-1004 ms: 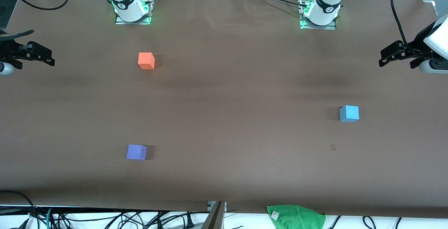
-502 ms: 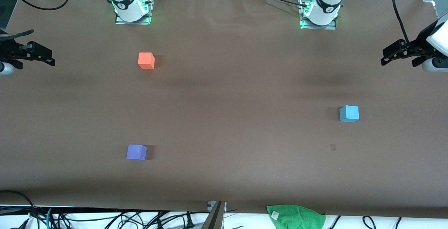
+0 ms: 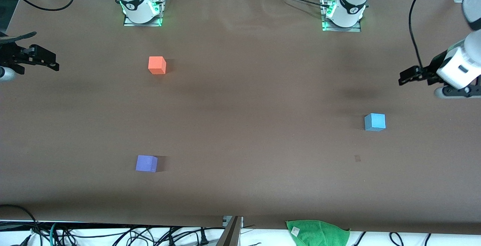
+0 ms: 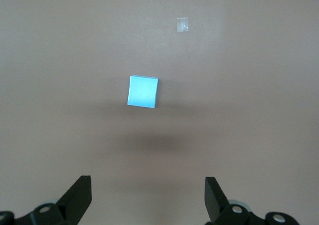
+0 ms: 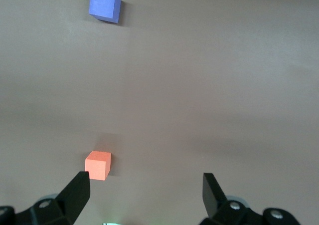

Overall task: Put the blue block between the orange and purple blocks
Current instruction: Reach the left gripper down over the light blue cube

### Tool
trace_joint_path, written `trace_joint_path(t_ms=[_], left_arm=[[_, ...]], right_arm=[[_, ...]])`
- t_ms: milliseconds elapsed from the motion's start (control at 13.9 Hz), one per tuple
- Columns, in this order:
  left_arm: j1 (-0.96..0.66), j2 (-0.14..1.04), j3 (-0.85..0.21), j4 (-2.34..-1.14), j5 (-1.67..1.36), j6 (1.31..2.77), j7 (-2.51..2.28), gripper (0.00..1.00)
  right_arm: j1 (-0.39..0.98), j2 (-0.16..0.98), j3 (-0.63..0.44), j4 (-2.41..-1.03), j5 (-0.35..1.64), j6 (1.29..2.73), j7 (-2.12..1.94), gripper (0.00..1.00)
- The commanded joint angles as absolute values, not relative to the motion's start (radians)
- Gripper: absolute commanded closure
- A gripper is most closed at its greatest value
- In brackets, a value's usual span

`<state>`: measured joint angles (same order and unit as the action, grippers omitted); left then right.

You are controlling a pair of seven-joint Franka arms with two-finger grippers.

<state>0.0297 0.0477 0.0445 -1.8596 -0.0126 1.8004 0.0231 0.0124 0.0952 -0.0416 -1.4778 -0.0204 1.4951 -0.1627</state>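
My left gripper grabs the blue block by its opposite sides next, to place it between the orange point(image 5: 97, 165) and purple blocks.
The sky-blue block point(image 3: 374, 122) sits on the brown table toward the left arm's end. It also shows in the left wrist view point(image 4: 143, 91). The orange block point(image 3: 157, 65) and the purple block point(image 3: 146, 163) sit toward the right arm's end, the purple one nearer the front camera. Both show in the right wrist view, orange point(image 5: 97, 165) and purple point(image 5: 104, 4). My left gripper point(image 3: 407, 77) point(image 4: 148, 195) is open and empty, up over the table's end, apart from the blue block. My right gripper point(image 3: 52, 61) point(image 5: 147, 192) is open and empty, waiting over the table's other end.
A green cloth point(image 3: 318, 231) lies at the table's near edge. A small pale patch point(image 3: 357, 158) point(image 4: 182, 24) marks the table near the blue block. The arm bases point(image 3: 142, 5) point(image 3: 344, 11) stand along the table's edge farthest from the front camera.
My left gripper has moved lower in the front view and inward, toward the blue block. The right arm and all three blocks have not moved.
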Motion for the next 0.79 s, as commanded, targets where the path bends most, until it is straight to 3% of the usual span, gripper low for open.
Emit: trace_joint_path(t_ms=[0, 430, 717], left_arm=[[0.041, 0.133, 0.044, -1.867, 0.009, 1.899, 0.108, 0.00], [0.060, 0.337, 0.046, -1.871, 0.009, 2.068, 0.270, 0.00], [0.078, 0.417, 0.044, -1.959, 0.009, 2.328, 0.275, 0.00]], right_arm=[[0.003, 0.091, -0.038, -1.482, -0.006, 1.502, -0.178, 0.00], [0.003, 0.091, -0.038, -1.482, -0.005, 1.500, -0.178, 0.00], [0.003, 0.091, -0.038, -1.482, -0.005, 1.502, -0.178, 0.00]])
